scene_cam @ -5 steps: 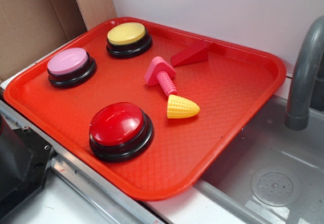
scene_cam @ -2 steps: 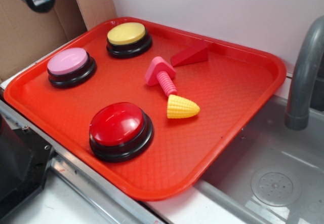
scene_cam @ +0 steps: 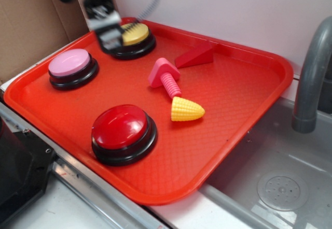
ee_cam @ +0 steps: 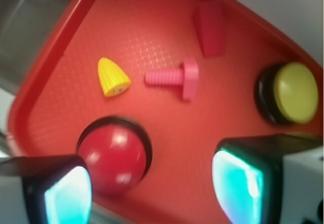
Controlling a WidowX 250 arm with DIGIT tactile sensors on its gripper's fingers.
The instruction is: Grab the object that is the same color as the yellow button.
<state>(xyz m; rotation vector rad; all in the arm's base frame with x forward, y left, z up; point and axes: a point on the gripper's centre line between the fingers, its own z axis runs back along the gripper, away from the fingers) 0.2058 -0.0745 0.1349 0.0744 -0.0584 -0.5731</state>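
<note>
The corn cob slopes down to a narrow rounded tip (scene_cam: 201, 113), so the gripper next needs to grab it across the sides of its thick end (scene_cam: 180, 110).
The yellow toy corn cob (scene_cam: 187, 109) lies on its side near the middle of the red tray (scene_cam: 244, 94); in the wrist view the corn cob (ee_cam: 112, 77) is at upper left. The yellow button (scene_cam: 133, 39) stands at the tray's far corner, and the wrist view has the yellow button (ee_cam: 293, 92) at right. My gripper (scene_cam: 110, 36) hangs blurred above the tray's far left, partly covering the yellow button, well away from the corn. The gripper (ee_cam: 152, 186) is open, with nothing between its cyan pads (ee_cam: 238, 183).
A pink button (scene_cam: 72, 67) and a larger red button (scene_cam: 123, 133) stand on the tray's left and front. A pink screw toy (scene_cam: 166, 77) and a red wedge (scene_cam: 195, 56) lie beside the corn. A sink (scene_cam: 280, 187) with a grey faucet (scene_cam: 311, 73) is on the right; cardboard (scene_cam: 31, 27) stands behind.
The gripper has come in from the upper left and down, from over the cardboard to just in front of the yellow button. Nothing on the tray has moved.
</note>
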